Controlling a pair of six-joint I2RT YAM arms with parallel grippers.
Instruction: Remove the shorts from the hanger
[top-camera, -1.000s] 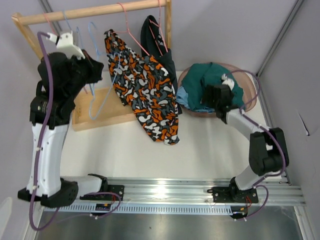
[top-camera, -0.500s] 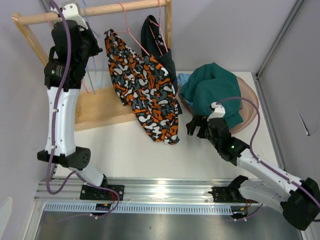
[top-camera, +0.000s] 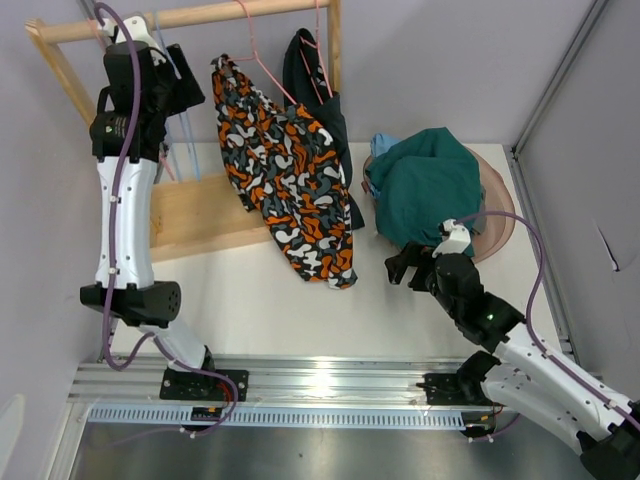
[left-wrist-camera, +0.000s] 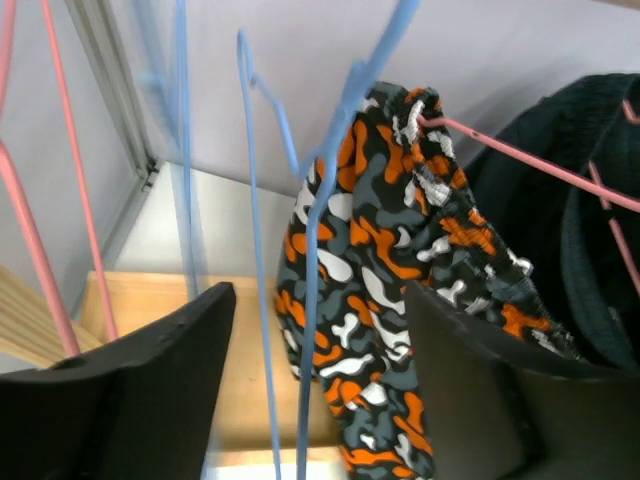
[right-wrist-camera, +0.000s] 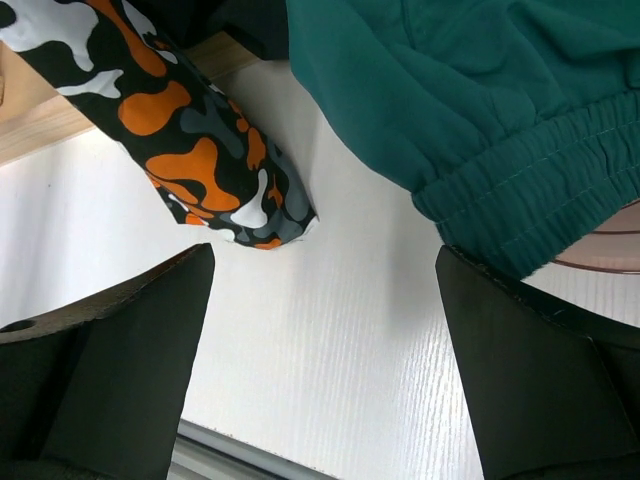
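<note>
The left gripper grabs the pink hanger's wire just below its twisted neck next, which should leave the hook (top-camera: 243, 10) free to be lifted off the rod and the patterned shorts removable.
The orange-black-white patterned shorts (top-camera: 290, 175) hang from a pink hanger (left-wrist-camera: 520, 160) on the wooden rail (top-camera: 220, 14). Black shorts (top-camera: 312, 75) hang just behind them, on another pink hanger. Up at the rail, my left gripper (top-camera: 178, 95) is open around the wires of an empty blue hanger (left-wrist-camera: 310, 300); the patterned shorts (left-wrist-camera: 400, 250) lie just beyond its right finger. Dark teal shorts (top-camera: 428, 180) are piled in the basket (top-camera: 500, 215) over a bit of light blue cloth (top-camera: 383, 145). My right gripper (top-camera: 402, 268) is open and empty, low over the table in front of that pile.
The rack's wooden base (top-camera: 195, 215) lies on the table's left side. Empty blue and pink hangers (left-wrist-camera: 60, 200) hang at the rail's left end. The hem of the patterned shorts (right-wrist-camera: 200, 150) reaches down near the table. Walls close in on both sides.
My left arm brought an empty blue hanger to the rail and its gripper opened at the empty hangers. My right arm drew back from the basket towards the near edge, and the teal shorts stayed there.
</note>
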